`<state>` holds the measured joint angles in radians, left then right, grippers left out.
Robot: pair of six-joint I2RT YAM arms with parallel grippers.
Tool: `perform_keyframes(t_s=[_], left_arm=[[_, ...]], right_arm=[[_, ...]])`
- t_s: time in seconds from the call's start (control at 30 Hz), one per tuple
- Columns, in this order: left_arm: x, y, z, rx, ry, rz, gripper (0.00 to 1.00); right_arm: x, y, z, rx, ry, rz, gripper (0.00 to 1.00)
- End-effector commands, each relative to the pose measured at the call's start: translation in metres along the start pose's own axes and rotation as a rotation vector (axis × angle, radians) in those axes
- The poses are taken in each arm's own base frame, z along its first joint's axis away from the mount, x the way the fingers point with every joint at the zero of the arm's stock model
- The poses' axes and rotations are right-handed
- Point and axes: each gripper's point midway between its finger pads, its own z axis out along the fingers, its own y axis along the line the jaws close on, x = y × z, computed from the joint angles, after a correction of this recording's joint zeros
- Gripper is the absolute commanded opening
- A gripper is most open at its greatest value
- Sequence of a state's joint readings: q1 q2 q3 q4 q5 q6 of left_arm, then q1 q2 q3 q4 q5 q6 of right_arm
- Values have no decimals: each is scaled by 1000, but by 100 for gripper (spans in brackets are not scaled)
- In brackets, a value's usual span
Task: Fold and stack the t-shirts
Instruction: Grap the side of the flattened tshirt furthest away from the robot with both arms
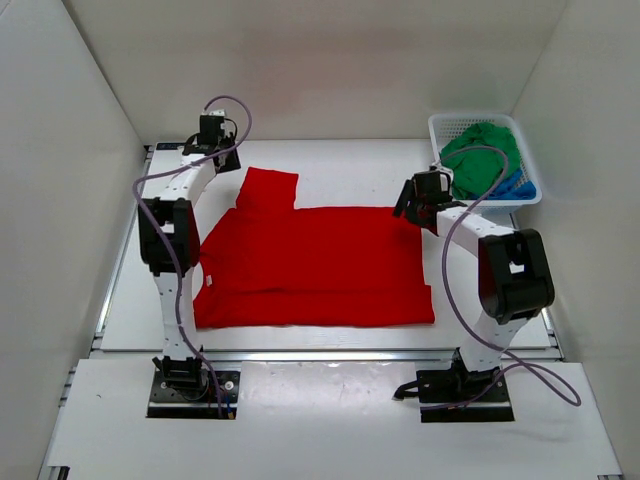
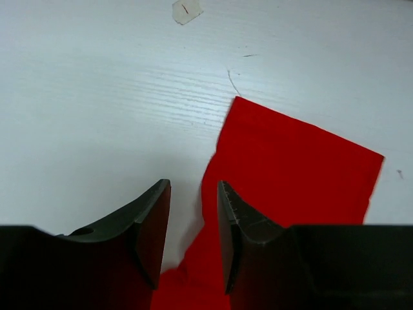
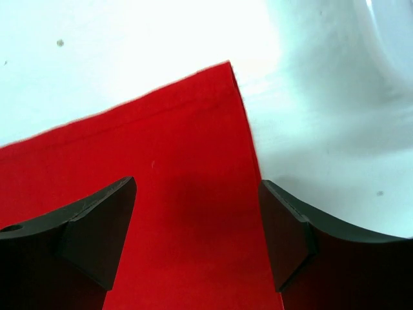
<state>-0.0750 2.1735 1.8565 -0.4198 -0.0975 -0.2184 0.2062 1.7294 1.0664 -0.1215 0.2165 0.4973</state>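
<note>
I should next use my left gripper to grab the red t-shirt's sleeve by its outer edge, so I can fold the t-shirt's far side over its body.
The red t-shirt lies flat on the white table, its body folded into a wide rectangle with one sleeve sticking out toward the far left. My left gripper is just left of that sleeve. In the left wrist view the left gripper is open a little, over the sleeve's edge, holding nothing. My right gripper is over the shirt's far right corner. In the right wrist view the right gripper is wide open just above the red cloth. The green t-shirt and the blue t-shirt lie bunched in the basket.
The white lattice basket stands at the far right corner of the table, close behind my right gripper. White walls enclose the table on the left, back and right. A small piece of tape sticks to the table beyond the left gripper.
</note>
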Motion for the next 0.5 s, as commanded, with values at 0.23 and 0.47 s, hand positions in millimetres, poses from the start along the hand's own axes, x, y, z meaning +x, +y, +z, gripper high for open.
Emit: perform_keyframes(t_s=[0.23, 0.47], left_arm=[[29, -26, 34, 13, 136, 83, 50], [72, -20, 41, -55, 310, 135, 54]], right_arm=[[-30, 0, 28, 28, -51, -8, 74], [-29, -1, 37, 34, -36, -3, 74]])
